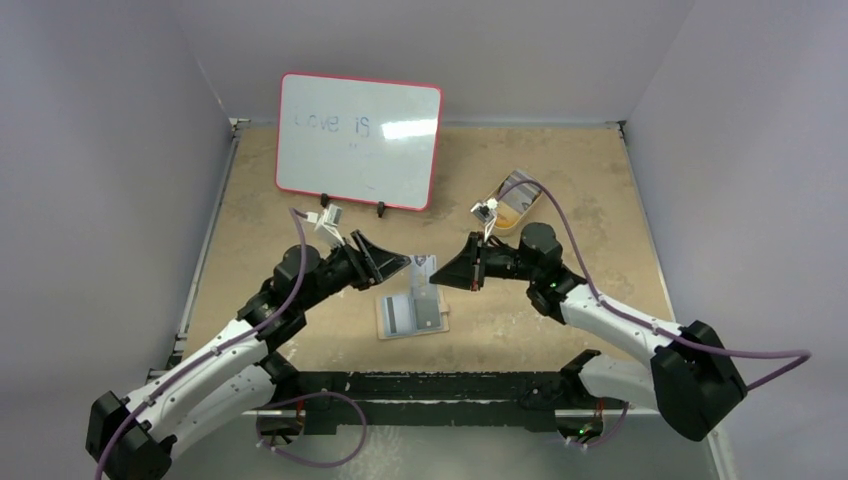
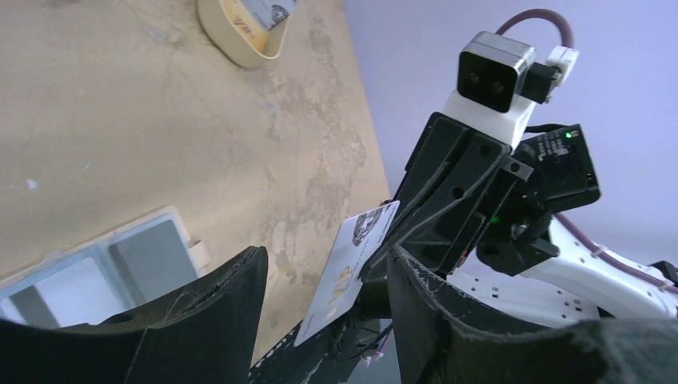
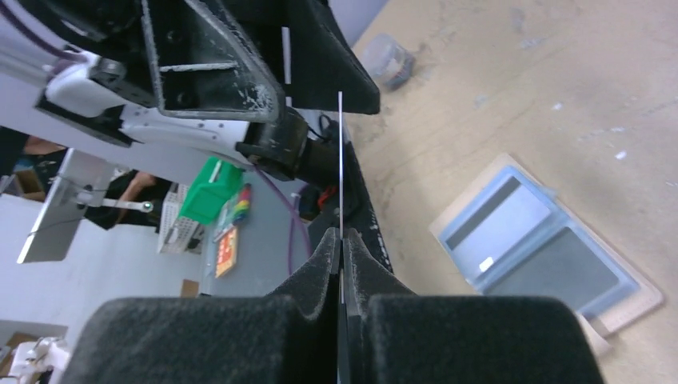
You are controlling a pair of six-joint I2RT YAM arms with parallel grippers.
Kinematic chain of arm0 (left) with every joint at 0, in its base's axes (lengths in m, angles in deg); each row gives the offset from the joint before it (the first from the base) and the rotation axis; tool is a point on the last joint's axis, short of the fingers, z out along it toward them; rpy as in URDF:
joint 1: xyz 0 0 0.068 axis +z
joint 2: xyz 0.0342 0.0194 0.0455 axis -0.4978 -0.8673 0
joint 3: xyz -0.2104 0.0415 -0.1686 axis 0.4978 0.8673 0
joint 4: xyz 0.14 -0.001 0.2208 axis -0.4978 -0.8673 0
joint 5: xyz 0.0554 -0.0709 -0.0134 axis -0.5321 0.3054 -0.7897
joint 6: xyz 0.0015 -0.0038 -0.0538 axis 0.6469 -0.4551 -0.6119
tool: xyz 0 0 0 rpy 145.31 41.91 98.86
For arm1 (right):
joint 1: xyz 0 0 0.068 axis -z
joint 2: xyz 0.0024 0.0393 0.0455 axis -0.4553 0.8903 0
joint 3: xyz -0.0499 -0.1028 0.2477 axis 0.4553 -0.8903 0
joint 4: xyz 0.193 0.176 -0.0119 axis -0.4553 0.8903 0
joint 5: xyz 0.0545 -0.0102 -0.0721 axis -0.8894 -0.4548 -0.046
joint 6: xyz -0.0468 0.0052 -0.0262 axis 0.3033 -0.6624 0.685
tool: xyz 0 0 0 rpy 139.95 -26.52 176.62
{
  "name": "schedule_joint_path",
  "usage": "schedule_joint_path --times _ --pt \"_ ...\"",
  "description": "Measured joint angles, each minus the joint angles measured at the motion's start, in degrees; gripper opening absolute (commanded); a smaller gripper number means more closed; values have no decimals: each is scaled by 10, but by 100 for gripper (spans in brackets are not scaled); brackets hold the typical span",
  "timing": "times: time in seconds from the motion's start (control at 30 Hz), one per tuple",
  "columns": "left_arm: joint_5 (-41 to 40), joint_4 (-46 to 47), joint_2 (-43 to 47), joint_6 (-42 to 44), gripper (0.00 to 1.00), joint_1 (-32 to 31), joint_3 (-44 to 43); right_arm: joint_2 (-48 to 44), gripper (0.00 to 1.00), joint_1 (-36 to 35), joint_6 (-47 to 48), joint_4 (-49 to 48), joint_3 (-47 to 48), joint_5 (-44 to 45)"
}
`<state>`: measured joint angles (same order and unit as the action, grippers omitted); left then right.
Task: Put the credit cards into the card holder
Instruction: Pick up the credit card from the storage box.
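I need to grab the credit card by its unheld long edge point(image 1: 413, 274) with my left gripper next. The card's other long edge will stay free to go into the card holder's pocket.
My right gripper point(image 1: 437, 277) is shut on the near end of a pale credit card point(image 1: 425, 267) and holds it in the air above the table. In the right wrist view this card point(image 3: 340, 160) shows edge-on, rising from the shut gripper point(image 3: 341, 240). My left gripper point(image 2: 328, 268) is open, and the card point(image 2: 352, 264) stands between its black fingers point(image 2: 232, 296), nearer the right one. The tan card holder point(image 1: 411, 315) lies open on the table just below both grippers, its grey pockets point(image 3: 544, 256) facing up; it also shows in the left wrist view point(image 2: 120, 256).
A tan oval dish point(image 1: 512, 205) with another card point(image 2: 268, 12) in it sits at the back right, behind the right arm. A red-rimmed whiteboard point(image 1: 358, 140) stands propped at the back. Grey walls close the table on three sides.
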<state>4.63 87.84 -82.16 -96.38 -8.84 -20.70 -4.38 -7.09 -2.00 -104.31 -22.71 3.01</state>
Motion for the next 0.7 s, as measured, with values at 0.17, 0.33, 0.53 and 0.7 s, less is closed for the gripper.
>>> schedule_joint_path --times 0.17,0.33,0.53,0.7 --pt "26 47 -14 -7 41 0 0 1 0 0 -52 -85 -15 -29" --pt "48 95 -14 -24 0 0 13 9 0 0 -65 -122 -15 -40" --pt "40 83 -6 -29 0 0 28 21 33 -1 -53 -93 -15 -28" --pt "-3 2 -12 -12 0 -1 27 -3 48 -3 8 21 -14 51"
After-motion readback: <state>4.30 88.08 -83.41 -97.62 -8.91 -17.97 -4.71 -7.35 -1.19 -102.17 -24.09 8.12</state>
